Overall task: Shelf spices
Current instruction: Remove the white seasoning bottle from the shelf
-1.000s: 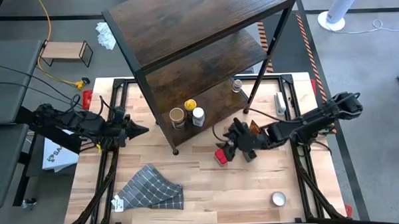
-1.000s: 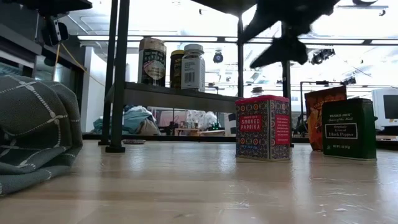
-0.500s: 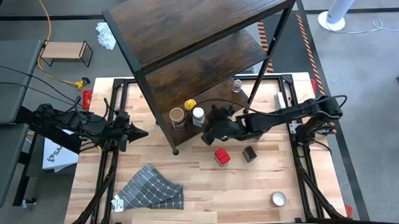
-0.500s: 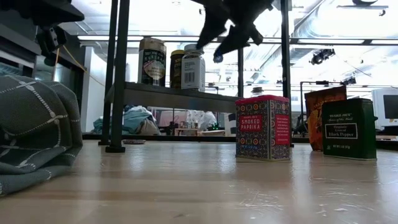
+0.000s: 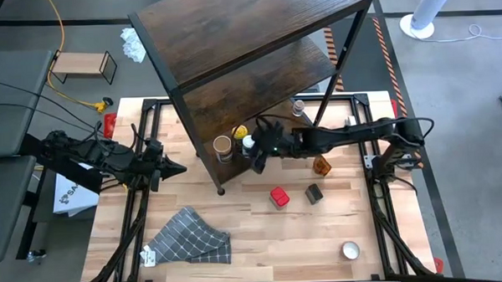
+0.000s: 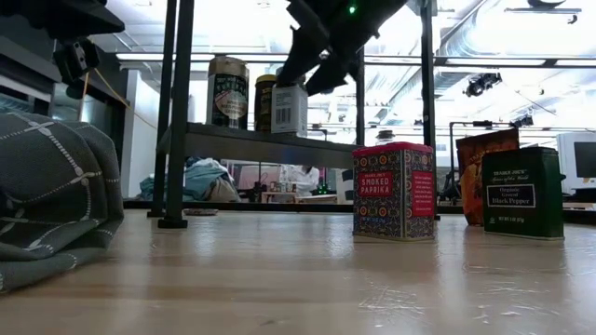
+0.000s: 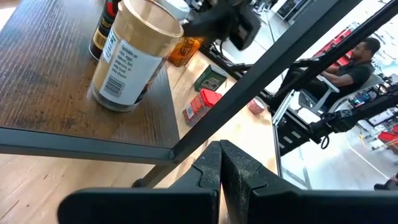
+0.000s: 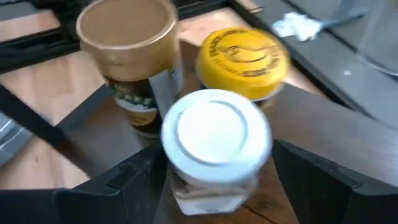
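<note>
My right gripper is to pick up the white-lidded jar point(image 8: 214, 134) next, holding it by its body just below the lid point(image 8: 211, 198), so that it can be shelved properly.
The shelf point(image 5: 230, 33) stands across the table's far half. On its bottom board stand four jars: a tan-lidded jar point(image 5: 223, 146), a yellow-lidded jar point(image 5: 240, 131), a white-lidded jar point(image 8: 214, 134) and, at the right end, a small clear jar. My right gripper point(image 5: 253, 151) reaches in from the right, slanting down. It is open, with one finger point(image 8: 140, 180) on each side of the white-lidded jar. No touch shows. My left gripper point(image 5: 175, 168) waits shut left of the shelf, and its closed fingers point(image 7: 219, 168) point at the tan-lidded jar point(image 7: 134, 56).
On the table stand a red paprika tin point(image 5: 277, 196), a dark pepper tin point(image 5: 313, 192) and an orange packet point(image 5: 321, 164). A round tin point(image 5: 349, 251) sits near the front right. The grey checked cloth point(image 5: 191, 237) lies front left. A black shelf leg point(image 6: 177, 112) stands near the jars.
My right gripper has swung from above the red and dark tins toward the table's left and far side, up to the shelf's bottom board, rolling as it went. Its fingers have stayed open and now flank the white-lidded jar. The orange packet is uncovered.
</note>
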